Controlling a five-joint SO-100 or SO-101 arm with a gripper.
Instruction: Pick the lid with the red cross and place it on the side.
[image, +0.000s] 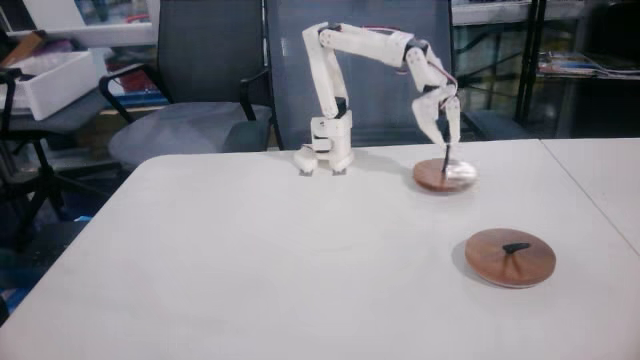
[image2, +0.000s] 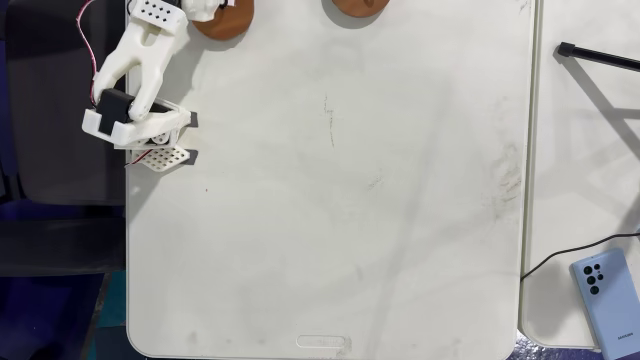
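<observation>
My gripper will next move away from the thin black handle of the lid with the red cross (image: 445, 176) and back toward my base, so that the lid stays on the table.
In a fixed view the lid with the red cross (image: 445, 176) lies flat at the back right of the white table (image: 280, 260). It is a small wooden disc with a pale patch on its right side and a thin black handle standing up; the cross itself is too small to make out. My gripper (image: 442, 143) points straight down over it, fingers apart, tips at the top of the handle. In the other fixed view the same lid (image2: 225, 25) sits at the top edge, partly under the arm (image2: 140, 60).
A larger, darker wooden disc (image: 510, 258) with a black bar handle lies near the table's right edge, also seen as disc (image2: 355, 8). A second table with a phone (image2: 605, 300) and a cable adjoins. Office chairs (image: 190, 90) stand behind the arm's base.
</observation>
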